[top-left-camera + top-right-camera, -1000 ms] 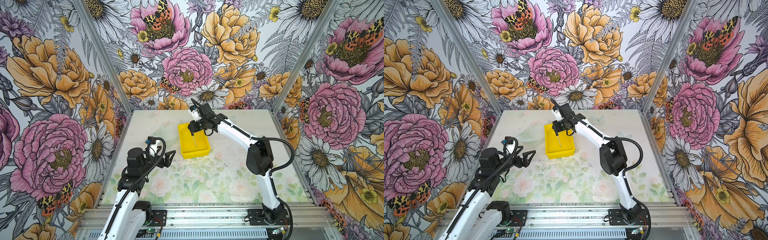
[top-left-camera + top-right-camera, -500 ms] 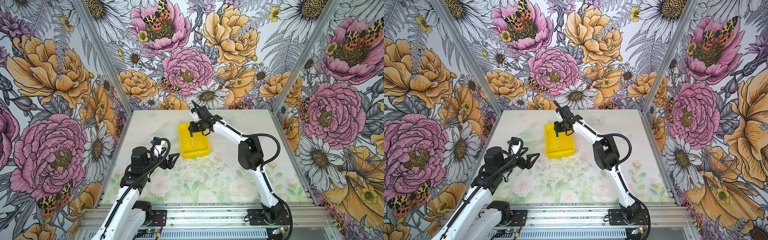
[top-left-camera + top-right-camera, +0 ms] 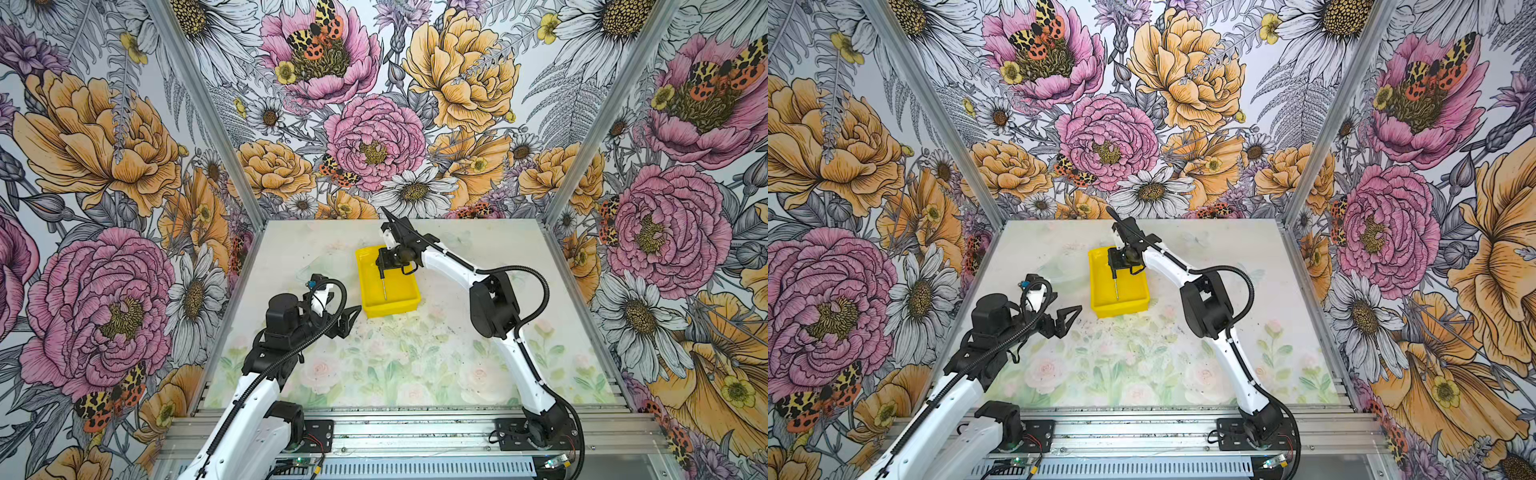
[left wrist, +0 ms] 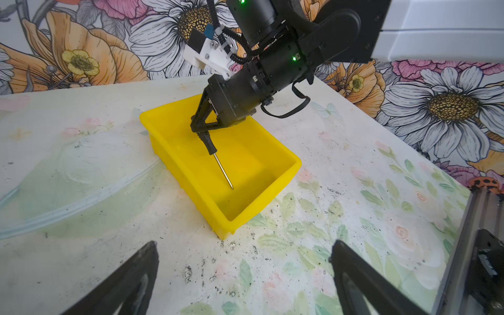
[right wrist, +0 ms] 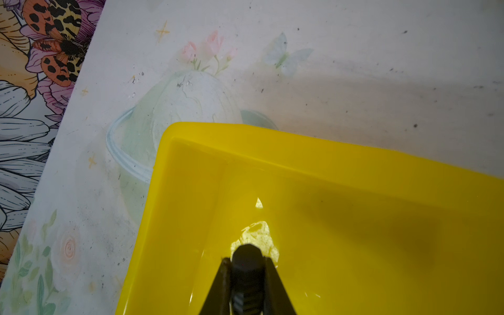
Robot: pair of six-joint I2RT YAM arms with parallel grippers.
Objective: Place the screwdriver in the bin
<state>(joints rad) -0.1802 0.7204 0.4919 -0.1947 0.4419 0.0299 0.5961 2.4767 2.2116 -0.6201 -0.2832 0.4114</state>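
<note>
The screwdriver's handle and tip both lie within the bin's sides. It would drop onto the bin's bottom, so it is time for my right gripper to open.
The yellow bin [image 3: 388, 309] [image 3: 1121, 309] [image 4: 297, 163] [image 5: 354, 218] stands on the table behind the middle. My right gripper [image 3: 380, 266] [image 3: 1113, 266] [image 4: 200, 131] [image 5: 247, 263] hangs over the bin's far half, shut on the black handle of the screwdriver [image 3: 383, 286] [image 3: 1115, 286] [image 4: 208, 144] [image 5: 246, 253]. The thin silver shaft slants down inside the bin, its tip close to the floor; I cannot tell whether it touches. My left gripper [image 3: 347, 324] [image 3: 1069, 322] [image 4: 244, 245] is open and empty, low over the table just left of the bin's near corner.
The table [image 3: 415, 365] carries a faded floral print with dark specks. Flowered walls [image 3: 374, 137] close it in on three sides. A metal rail [image 3: 395, 428] with both arm bases runs along the front edge.
My right gripper has sunk a little, bringing the screwdriver's shaft deeper into the bin, and its elbow has swung left. The left gripper has moved right, closer to the bin.
</note>
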